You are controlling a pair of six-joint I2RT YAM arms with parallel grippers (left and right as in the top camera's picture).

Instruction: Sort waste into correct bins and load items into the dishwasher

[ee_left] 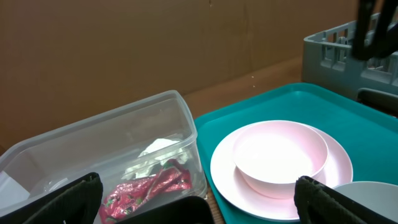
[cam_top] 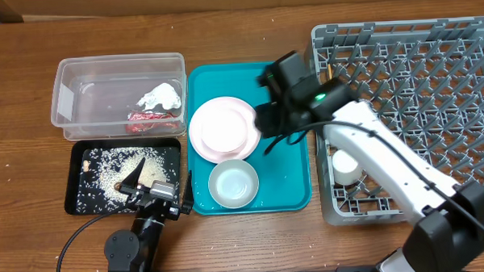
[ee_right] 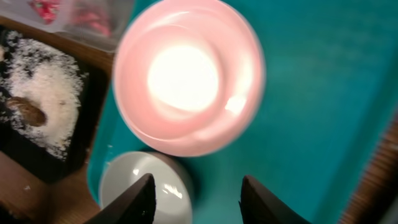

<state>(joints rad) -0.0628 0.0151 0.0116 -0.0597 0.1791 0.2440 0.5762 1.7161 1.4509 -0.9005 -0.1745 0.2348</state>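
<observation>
My right gripper takes hold of the pink-white bowl by its rim next, since this leaves its body and base free to load on edge in the rack (cam_top: 434,81).
A pink-white bowl sits on the white plate (cam_top: 223,127) on the teal tray (cam_top: 292,179); it also shows in the left wrist view (ee_left: 280,152) and the right wrist view (ee_right: 186,78). A pale bowl (cam_top: 233,185) stands in front of it. My right gripper (cam_top: 266,131) is open and empty, hovering above the tray by the plate's right edge. My left gripper (cam_top: 151,190) is open and empty, low over the black tray (cam_top: 78,178) of rice (ee_right: 37,93). The napkin (cam_top: 161,95) and red wrapper (cam_top: 153,119) lie in the clear tub (cam_top: 63,98). The cup (cam_top: 345,166) stands in the dish rack (cam_top: 434,81).
A thin brown shape, possibly the chopsticks (cam_top: 328,68), stands at the rack's left edge. A brown food scrap (ee_right: 28,112) lies in the rice. The rack's left wall is close to the teal tray's right edge.
</observation>
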